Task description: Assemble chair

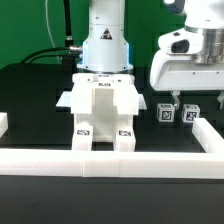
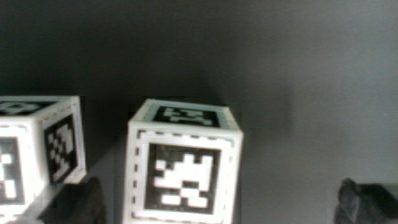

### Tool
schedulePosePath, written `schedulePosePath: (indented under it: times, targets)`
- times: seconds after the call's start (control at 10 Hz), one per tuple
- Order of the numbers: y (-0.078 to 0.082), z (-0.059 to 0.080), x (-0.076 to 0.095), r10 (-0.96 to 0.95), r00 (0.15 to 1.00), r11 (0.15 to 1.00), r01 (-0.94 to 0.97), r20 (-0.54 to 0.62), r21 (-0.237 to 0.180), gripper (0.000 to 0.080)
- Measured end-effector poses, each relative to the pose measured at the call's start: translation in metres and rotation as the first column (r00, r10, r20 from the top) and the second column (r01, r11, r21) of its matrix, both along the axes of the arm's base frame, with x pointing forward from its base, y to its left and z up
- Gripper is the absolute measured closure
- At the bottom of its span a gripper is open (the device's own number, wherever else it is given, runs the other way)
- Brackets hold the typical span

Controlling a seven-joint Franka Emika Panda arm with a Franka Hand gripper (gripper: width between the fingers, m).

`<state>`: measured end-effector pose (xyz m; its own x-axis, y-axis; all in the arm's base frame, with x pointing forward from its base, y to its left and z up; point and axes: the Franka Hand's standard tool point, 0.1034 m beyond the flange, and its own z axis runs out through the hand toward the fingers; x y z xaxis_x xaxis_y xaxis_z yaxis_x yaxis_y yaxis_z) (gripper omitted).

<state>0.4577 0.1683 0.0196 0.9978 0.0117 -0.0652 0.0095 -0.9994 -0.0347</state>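
The robot's gripper will next hold the small tagged block by the sides on either side of its large tag (image 1: 191, 113) to build up the chair (image 1: 101, 112).
A partly built chair (image 1: 101, 112) of white tagged parts stands mid-table in front of the robot base. To the exterior view's right, two small white tagged blocks (image 1: 163, 113) (image 1: 190, 113) sit side by side on the black table. My gripper (image 1: 193, 97) hangs open just above them, holding nothing. In the wrist view one tagged block (image 2: 183, 158) stands upright between the dark fingertips (image 2: 71, 200), closer to that fingertip than to the other. The second block (image 2: 36, 148) lies outside the fingers. The gripper (image 2: 217, 205) touches neither block.
A low white border rail (image 1: 110, 160) runs along the table's front, with side pieces at the exterior view's left (image 1: 3, 124) and right (image 1: 208, 133). The robot base (image 1: 105, 45) and black cables stand behind the chair.
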Motion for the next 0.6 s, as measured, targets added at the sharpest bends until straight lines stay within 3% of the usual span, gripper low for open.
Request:
schedulePosePath:
  times: [0.4,0.5,0.6]
  targets:
    - [-0.0001,-0.0074,-0.0053,0.006,1.0,1.0,-0.006,-0.015,-0.005,0.015]
    - [-0.0017,-0.008,-0.0055,0.003,1.0,1.0,-0.003,-0.016,-0.006,0.0264]
    - [-0.0034,-0.0084,-0.0057,0.002,1.0,1.0,-0.002,-0.017,-0.007,0.0264]
